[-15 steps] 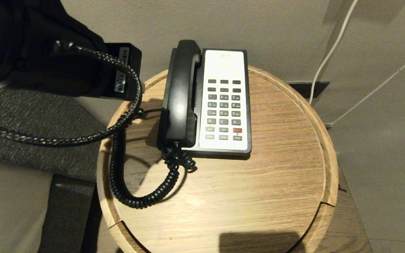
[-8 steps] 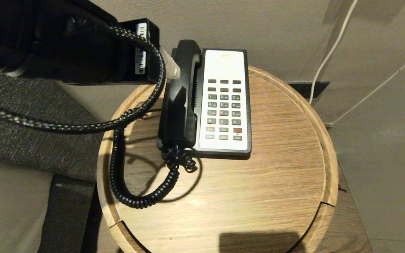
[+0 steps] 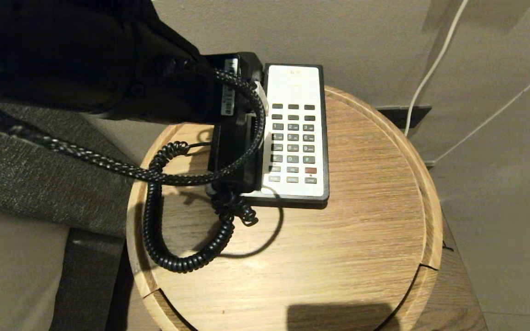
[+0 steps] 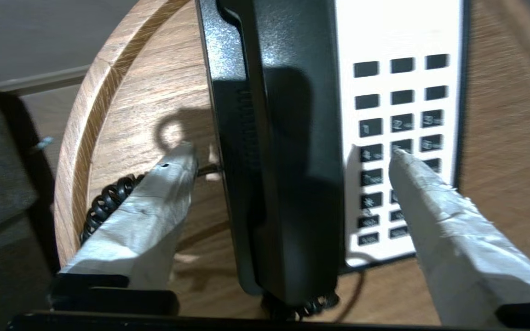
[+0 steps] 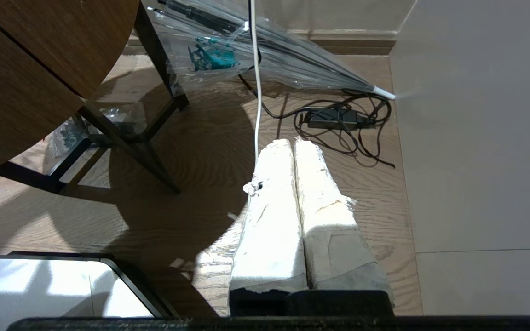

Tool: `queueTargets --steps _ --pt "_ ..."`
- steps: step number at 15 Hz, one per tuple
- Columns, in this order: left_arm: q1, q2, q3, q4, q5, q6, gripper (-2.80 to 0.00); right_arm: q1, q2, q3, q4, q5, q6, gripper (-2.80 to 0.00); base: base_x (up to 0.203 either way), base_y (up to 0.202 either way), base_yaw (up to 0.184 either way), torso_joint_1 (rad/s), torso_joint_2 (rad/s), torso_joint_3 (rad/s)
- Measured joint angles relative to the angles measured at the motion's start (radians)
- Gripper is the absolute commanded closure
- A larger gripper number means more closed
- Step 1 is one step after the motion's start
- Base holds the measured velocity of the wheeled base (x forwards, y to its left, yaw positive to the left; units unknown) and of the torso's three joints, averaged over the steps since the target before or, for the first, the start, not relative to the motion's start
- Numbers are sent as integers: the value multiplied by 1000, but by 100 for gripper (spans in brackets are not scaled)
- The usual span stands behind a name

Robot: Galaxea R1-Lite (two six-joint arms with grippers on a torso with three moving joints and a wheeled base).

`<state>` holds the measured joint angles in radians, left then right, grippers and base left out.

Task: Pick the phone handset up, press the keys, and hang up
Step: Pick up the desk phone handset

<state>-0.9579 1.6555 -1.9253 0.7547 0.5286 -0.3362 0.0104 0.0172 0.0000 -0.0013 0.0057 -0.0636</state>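
My left gripper's fingers are still above the handset's sides, with a shadow gap over the keys, so it comes down before closing on the phone handset.
The glossy black phone handset [image 3: 233,154] lies in its cradle on the left side of the black-and-white phone base [image 3: 295,82]. Its coiled cord [image 3: 154,220] loops over the round wooden table [image 3: 338,239]. My left arm [image 3: 187,92] reaches in from the left and covers the handset's upper half. In the left wrist view my left gripper [image 4: 291,153] is open and straddles the handset [image 4: 292,115]. One fingertip hangs over the table beside it, the other over the keys [image 4: 400,119]. Neither touches the handset. My right gripper [image 5: 292,142] is shut, empty, and hangs over the floor.
A wall stands close behind the table, and a white cable [image 3: 430,69] runs down it at the right. Grey upholstery [image 3: 39,174] borders the table's left. Below the right arm are dark table legs [image 5: 131,147], a power adapter with tangled wires [image 5: 334,117] and a plastic-wrapped umbrella [image 5: 269,50].
My left arm has swung right from beside the table to over the handset. A pale fingertip came into view on the way. The phone and cord have not moved.
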Motion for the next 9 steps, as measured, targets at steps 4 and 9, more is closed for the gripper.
queueTargets --steps 4,9 --pt "-1 28 0 -1 50 54 -280 0 0 0 0 0 0 0 0 0 0 0 0 0" --pt "-7 58 2 -20 98 71 -280 0 0 0 0 0 0 0 0 0 0 0 0 0"
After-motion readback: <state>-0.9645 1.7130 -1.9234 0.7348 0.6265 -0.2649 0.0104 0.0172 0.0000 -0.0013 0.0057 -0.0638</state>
